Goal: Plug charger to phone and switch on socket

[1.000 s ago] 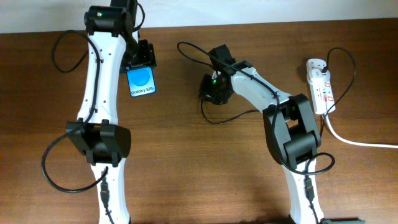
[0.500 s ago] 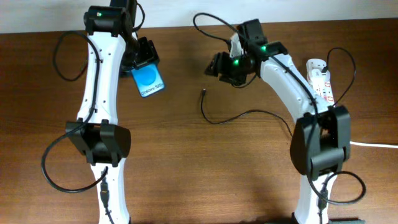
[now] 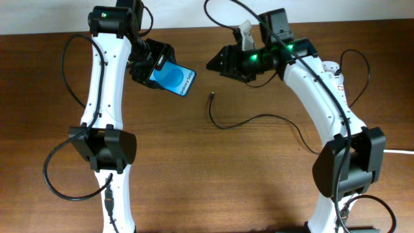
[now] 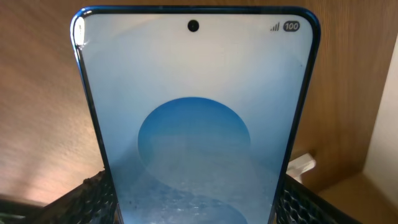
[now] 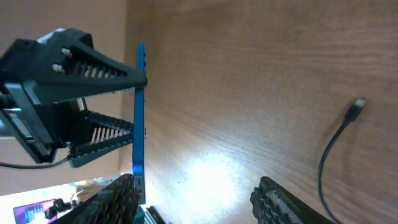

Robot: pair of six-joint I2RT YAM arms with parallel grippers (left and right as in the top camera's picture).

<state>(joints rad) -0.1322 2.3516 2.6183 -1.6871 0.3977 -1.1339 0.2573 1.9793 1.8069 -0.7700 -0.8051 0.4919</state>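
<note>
My right gripper should next grab the phone by its loose end, across the screen and the back. The phone's opposite end then stays free for regripping to plug in the charger.
My left gripper [image 3: 150,66] is shut on the phone [image 3: 174,77] and holds it off the table, blue screen up, free end pointing right. In the left wrist view the phone [image 4: 196,118] fills the frame between my fingers [image 4: 196,208]. My right gripper [image 3: 217,65] is open and empty, level with the phone's free end and a short gap to its right. The right wrist view shows the phone edge-on [image 5: 138,124] ahead of the open fingers [image 5: 199,205]. The charger tip [image 3: 212,97] lies on the table below, also in the right wrist view [image 5: 357,107]. The socket [image 3: 336,72] is mostly hidden behind my right arm.
The thin black charger cable [image 3: 259,118] curves across the table middle toward the right arm. The thick white cord [image 3: 394,151] runs off the right edge. A pale wall edge borders the table at the back.
My left gripper swung the phone from being held near the arm to pointing right, still raised. My right gripper moved up and back from the charger tip, which stays on the table.
</note>
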